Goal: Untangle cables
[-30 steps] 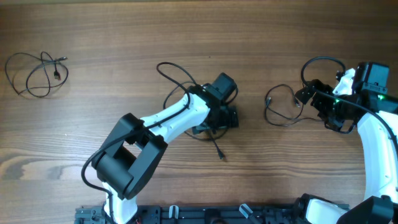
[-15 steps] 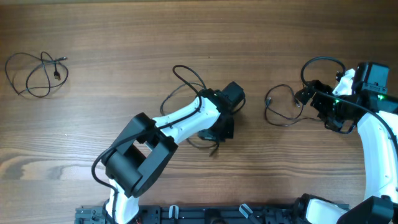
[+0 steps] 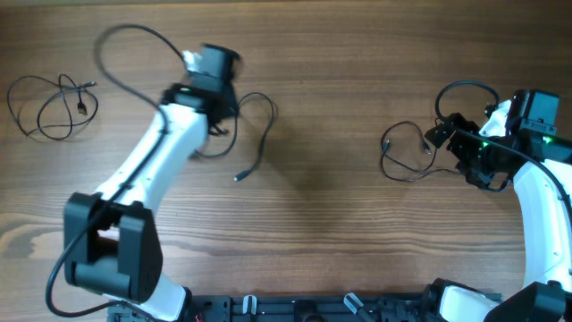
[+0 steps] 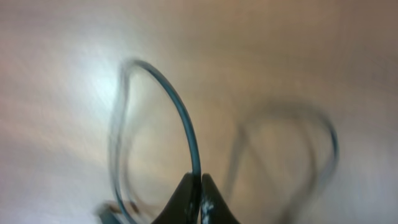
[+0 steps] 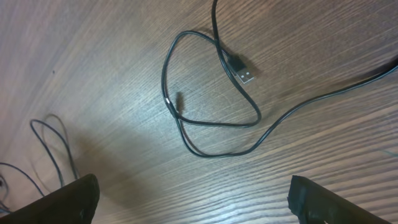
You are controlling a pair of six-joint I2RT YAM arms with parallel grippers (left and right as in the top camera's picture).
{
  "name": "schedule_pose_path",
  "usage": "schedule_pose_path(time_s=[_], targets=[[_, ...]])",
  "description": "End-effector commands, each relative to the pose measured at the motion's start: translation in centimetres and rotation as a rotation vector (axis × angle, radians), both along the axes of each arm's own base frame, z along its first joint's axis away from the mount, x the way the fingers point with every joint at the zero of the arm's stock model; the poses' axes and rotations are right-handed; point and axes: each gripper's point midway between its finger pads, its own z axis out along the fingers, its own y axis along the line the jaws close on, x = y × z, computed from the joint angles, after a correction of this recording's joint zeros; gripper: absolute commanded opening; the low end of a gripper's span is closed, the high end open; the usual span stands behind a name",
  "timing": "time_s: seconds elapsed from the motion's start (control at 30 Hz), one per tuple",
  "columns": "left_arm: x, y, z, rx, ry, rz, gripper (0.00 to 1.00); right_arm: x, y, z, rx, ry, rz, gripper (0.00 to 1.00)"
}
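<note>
The cable loops from my fingertips to its plug end (image 3: 240,176) over the tabletop, so I should lower my left gripper about 5 cm and move it about 5 cm to the right before my left gripper releases the cable.
Three thin black cables lie apart on the wooden table. My left gripper (image 3: 214,130) (image 4: 200,186) is shut on one cable (image 3: 271,114) (image 4: 186,124), and the pinched strand arches up from the jaws in the blurred left wrist view. This cable trails right and down to its plug end (image 3: 238,177). A second cable (image 3: 64,89) lies looped at the far left. The third cable (image 3: 386,148) (image 5: 217,124) lies in loops, with its USB plug (image 5: 244,73) showing in the right wrist view. My right gripper (image 3: 444,136) (image 5: 199,199) stands open just right of it, holding nothing.
The left arm's thick black cable (image 3: 134,34) arcs above the arm at the upper left. The right arm's own cable (image 3: 465,88) loops at the upper right. The arm bases and a black rail (image 3: 295,309) line the near edge.
My left gripper shut on a cable at the table's middle, then swung far to the upper left, dragging that cable along. The right arm and the other two cables have not moved.
</note>
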Motion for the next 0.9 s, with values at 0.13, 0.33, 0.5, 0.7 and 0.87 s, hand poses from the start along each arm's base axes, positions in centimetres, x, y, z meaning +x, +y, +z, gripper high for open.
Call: schedule_pose_path(time_s=[0.13, 0.33, 0.5, 0.7, 0.87], targets=[[3.3, 1.6, -1.2, -0.191, -0.036, -0.206, 0.04, 0.1, -0.2, -0.1, 0.009, 0.009, -0.054, 1.00], [0.5, -5.5, -5.4, -0.350, 0.131, -0.339, 0.05, 0.4, -0.3, 0.1, 0.030, 0.010, -0.108, 1.00], [0.2, -10.7, -10.4, -0.370, 0.188, -0.241, 0.33, 0.4, -0.2, 0.0, 0.031, 0.013, -0.107, 1.00], [0.2, -16.5, -13.6, -0.394, 0.154, -0.290, 1.00, 0.2, -1.3, -0.3, -0.032, 0.025, -0.130, 1.00], [0.9, -15.8, -13.7, -0.342, 0.098, -0.129, 0.89, 0.1, -2.2, -0.6, -0.080, 0.035, -0.148, 1.00]])
